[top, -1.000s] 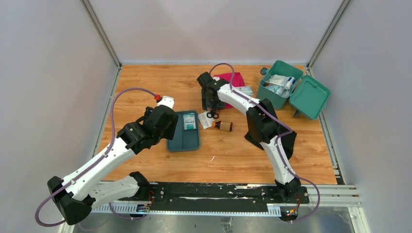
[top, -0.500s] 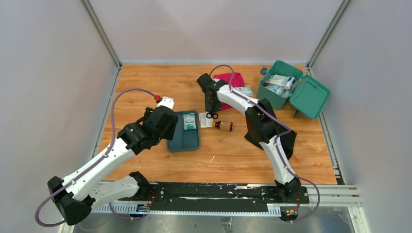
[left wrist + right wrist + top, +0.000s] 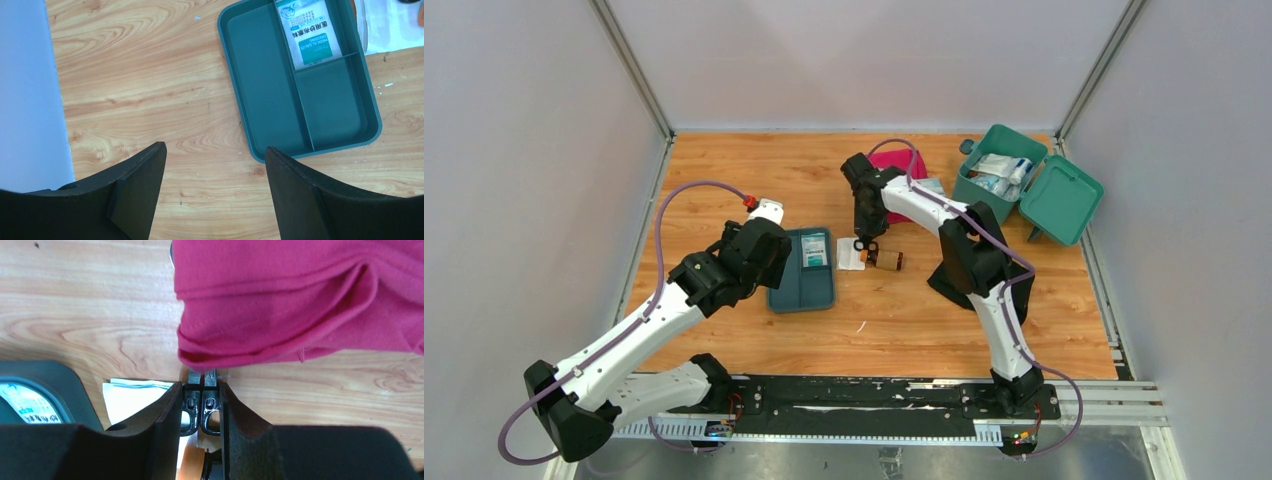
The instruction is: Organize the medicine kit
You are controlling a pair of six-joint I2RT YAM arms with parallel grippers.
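Observation:
The scissors' [image 3: 864, 244] blades would push up the edge of the red cloth if I lifted my right gripper now.
My right gripper [image 3: 862, 232] [image 3: 201, 387] is shut on the black handles of a pair of scissors [image 3: 201, 407], just near of the red cloth [image 3: 904, 168] [image 3: 300, 295]. The scissors [image 3: 864, 244] lie by a white packet [image 3: 848, 254] [image 3: 130, 397] and a brown bottle [image 3: 886, 260]. My left gripper [image 3: 762, 262] [image 3: 215, 150] is open and empty above bare wood, left of the teal tray [image 3: 799, 290] [image 3: 260, 90]. One tray compartment holds a gauze packet [image 3: 814, 250] [image 3: 306, 35].
A green kit box [image 3: 992, 182] with several packets in it stands at the back right, its lid [image 3: 1061, 200] open to the right. A small packet [image 3: 931, 186] lies between the cloth and the box. Metal frame posts line the table's sides.
My right gripper has shifted right and a little nearer, and has closed on the scissors. The left arm has barely moved.

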